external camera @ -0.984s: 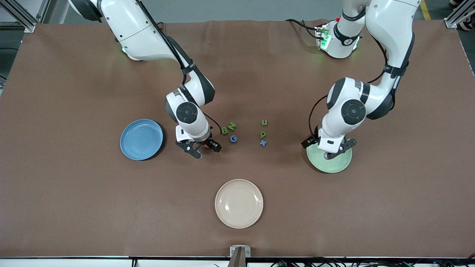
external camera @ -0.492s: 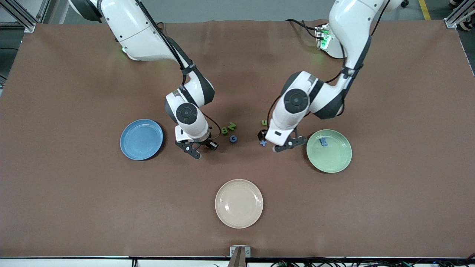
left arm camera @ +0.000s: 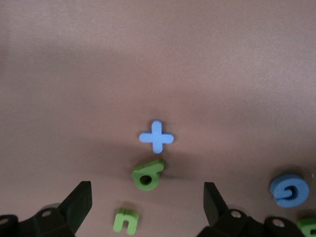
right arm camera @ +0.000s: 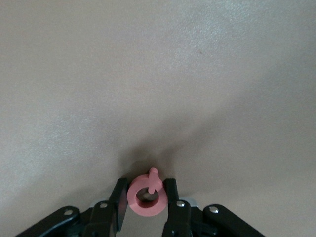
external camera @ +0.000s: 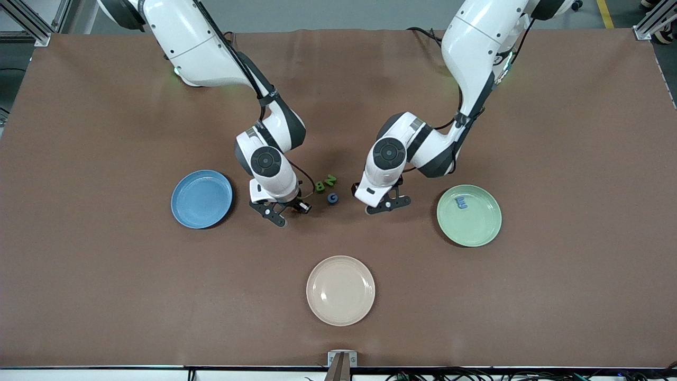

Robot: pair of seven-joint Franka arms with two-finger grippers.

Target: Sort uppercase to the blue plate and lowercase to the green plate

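Observation:
The open gripper's fingers stop short, above the table, so it is too early to close. My left gripper should first move about 3 cm across toward the blue x (left arm camera: 157, 137) and lower about 2 cm, then close on it.
My right gripper (external camera: 288, 210) is shut on the red Q (right arm camera: 146, 195), low over the table between the blue plate (external camera: 201, 199) and the blue G (external camera: 332, 198). The green N (external camera: 330, 180) and green B (external camera: 320, 186) lie just beside the G. My left gripper (external camera: 382, 204) is open, over the lowercase letters, which its hand hides in the front view. The left wrist view shows the blue plus sign (left arm camera: 156, 137), the green 9-like letter (left arm camera: 147, 174) and the green u-like letter (left arm camera: 126, 220) between its fingers (left arm camera: 79, 205). The blue m (external camera: 462, 202) lies on the green plate (external camera: 469, 215).
A cream plate (external camera: 340, 290) stands nearer to the front camera, midway between the two coloured plates. The blue G also shows at the edge of the left wrist view (left arm camera: 289, 189). Brown table cloth lies all around.
My left arm has swung from over the green plate to over the lowercase letters, leaving the blue m on that plate. My right gripper has stayed in place and narrowed onto the Q.

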